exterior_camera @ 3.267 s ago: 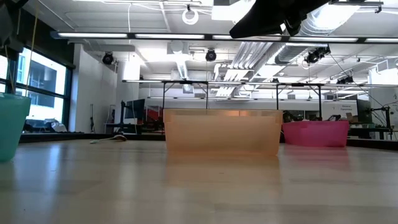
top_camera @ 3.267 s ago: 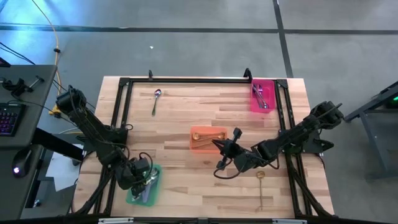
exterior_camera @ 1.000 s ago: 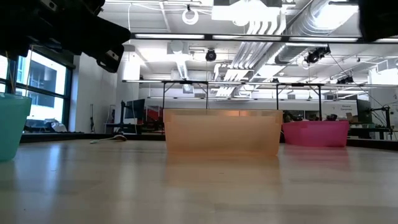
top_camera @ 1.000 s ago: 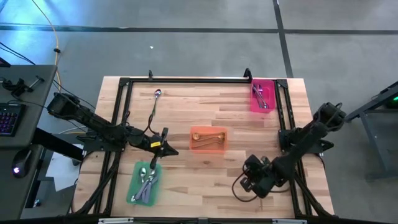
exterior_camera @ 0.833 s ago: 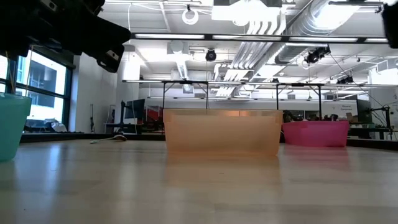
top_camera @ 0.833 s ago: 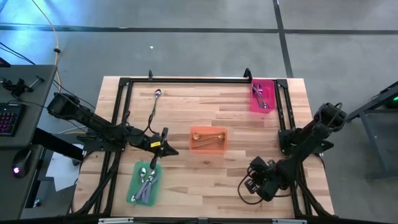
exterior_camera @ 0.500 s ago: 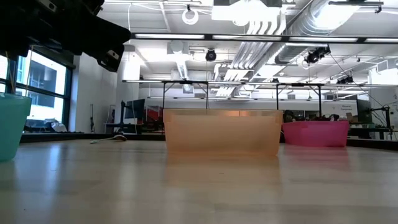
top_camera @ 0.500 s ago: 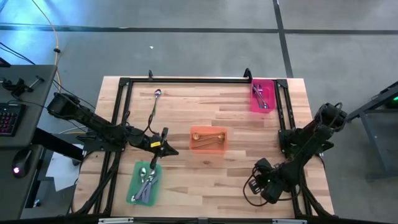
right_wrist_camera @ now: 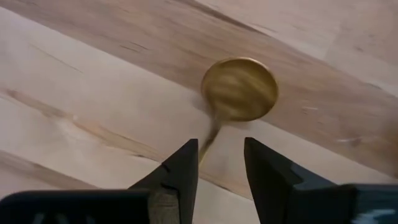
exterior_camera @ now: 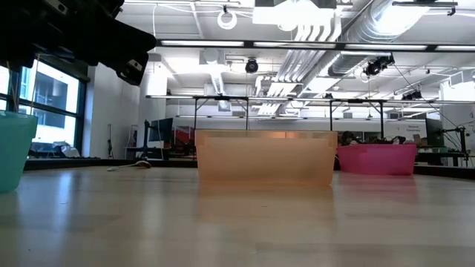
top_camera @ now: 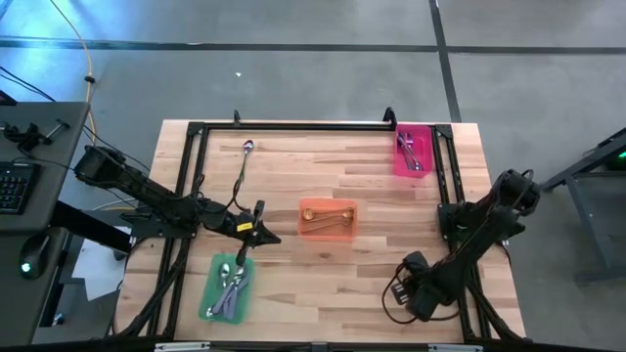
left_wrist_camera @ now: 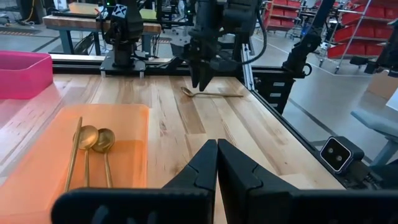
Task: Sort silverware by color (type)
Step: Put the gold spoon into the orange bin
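Observation:
I will grip the gold spoon by its thin neck (right_wrist_camera: pixel 208 138) next with my right gripper. Then I can sort it into the orange tray.
A gold spoon (right_wrist_camera: pixel 239 89) of the silverware lies flat on the wooden table near its front right. My right gripper (right_wrist_camera: pixel 217 155) points down over it and is open, one finger on each side of the spoon's thin neck (right_wrist_camera: pixel 208 138), with a gap to it on both sides. In the high view this gripper (top_camera: pixel 409 287) hides the spoon. In the left wrist view the spoon (left_wrist_camera: pixel 211 94) lies under it. My left gripper (top_camera: pixel 262 236) hangs shut and empty left of the orange tray (top_camera: pixel 328 218), which holds three gold spoons (left_wrist_camera: pixel 93 138).
A green tray (top_camera: pixel 227 286) with silver pieces stands near the front left. A pink tray (top_camera: pixel 411 152) with cutlery is at the far right. One loose spoon (top_camera: pixel 245 156) lies at the far left. A black frame (top_camera: pixel 293 126) runs along the table's far and side edges.
My right gripper has moved a little toward the table's near right corner and sunk, turning about its own axis, and now stands over the gold spoon. Its arm has left the top right of the low view.

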Available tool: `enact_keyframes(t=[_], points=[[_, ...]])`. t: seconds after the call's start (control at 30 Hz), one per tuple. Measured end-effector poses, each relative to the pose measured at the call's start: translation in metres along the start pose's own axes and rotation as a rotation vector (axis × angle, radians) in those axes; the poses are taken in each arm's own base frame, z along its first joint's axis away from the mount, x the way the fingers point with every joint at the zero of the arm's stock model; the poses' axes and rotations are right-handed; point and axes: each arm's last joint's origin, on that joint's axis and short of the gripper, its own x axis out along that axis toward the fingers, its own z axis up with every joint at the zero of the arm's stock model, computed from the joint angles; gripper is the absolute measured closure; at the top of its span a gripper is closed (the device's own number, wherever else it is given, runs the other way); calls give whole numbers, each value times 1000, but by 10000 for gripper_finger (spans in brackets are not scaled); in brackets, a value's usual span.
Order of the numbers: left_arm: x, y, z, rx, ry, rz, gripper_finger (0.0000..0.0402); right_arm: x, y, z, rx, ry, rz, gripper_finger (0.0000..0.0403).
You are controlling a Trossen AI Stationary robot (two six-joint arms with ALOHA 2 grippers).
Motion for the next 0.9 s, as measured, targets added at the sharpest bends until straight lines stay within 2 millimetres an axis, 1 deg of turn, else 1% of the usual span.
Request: enact_keyframes(t=[0.23,0.4,0.53,0.67,0.8,0.9], points=[[0,0,0,1,0,0,399,15,3,-3,14,-10,-41,288],[0,0,0,1,0,0,399,20,4,-4,9,-19,-64,288],[0,0,0,2,0,0,399,21,4,-4,7,-35,-60,293],[0,0,0,6,0,0,399,21,3,-3,-11,-38,-65,316],[0,0,0,16,0,4,399,22,4,-2,-34,-47,-61,351],[0,1,0,10,-3,23,399,22,6,0,-90,-42,-52,377]])
